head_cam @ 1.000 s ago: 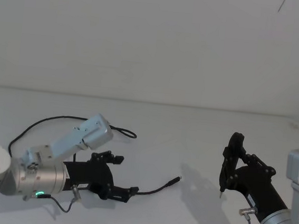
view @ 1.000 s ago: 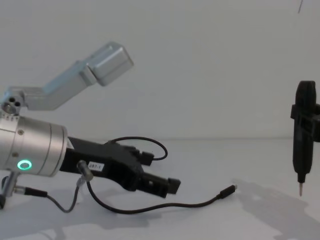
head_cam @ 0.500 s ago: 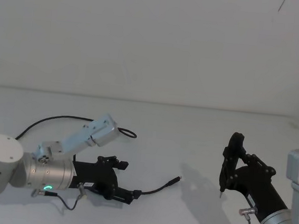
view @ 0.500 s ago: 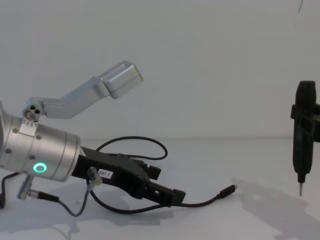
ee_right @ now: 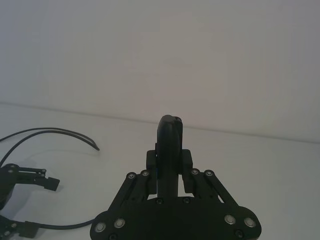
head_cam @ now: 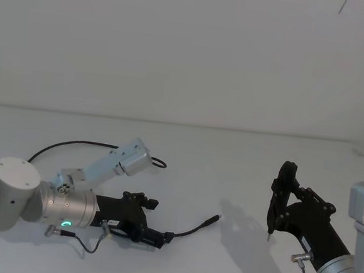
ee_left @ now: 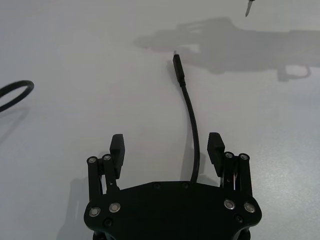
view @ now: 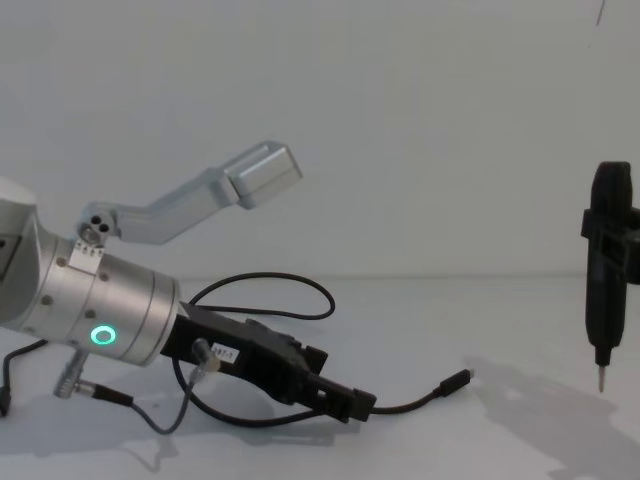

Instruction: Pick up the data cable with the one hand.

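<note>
My left gripper grips the data cable by the thin cord behind its plug (view: pixel 398 408) (ee_left: pixel 194 131) next, to pick the cable up.
The data cable (head_cam: pixel 189 229) is a thin black cord on the white table. Its plug (head_cam: pixel 216 219) points right, and its far part loops behind the left arm (view: pixel 262 282). My left gripper (head_cam: pixel 153 221) is low over the table and open. In the left wrist view the cable (ee_left: pixel 192 117) runs between the fingers (ee_left: pixel 215 145), closer to one of them, with the plug (ee_left: pixel 177 65) ahead. In the chest view the left gripper (view: pixel 338 385) sits over the cable (view: pixel 405 405). My right gripper (head_cam: pixel 286 197) hangs at the right, shut on a black pen-shaped tool (ee_right: pixel 169 142).
The pen-shaped tool (view: pixel 609 268) hangs tip down above the table at the right, well apart from the plug (view: pixel 457 381). A short grey wire (view: pixel 170 415) dangles from the left wrist. Bare white table (head_cam: pixel 230 173) lies between the arms.
My left arm has pushed forward and lower, bringing the open fingers down around the cable near its plug end. The right arm has stayed still.
</note>
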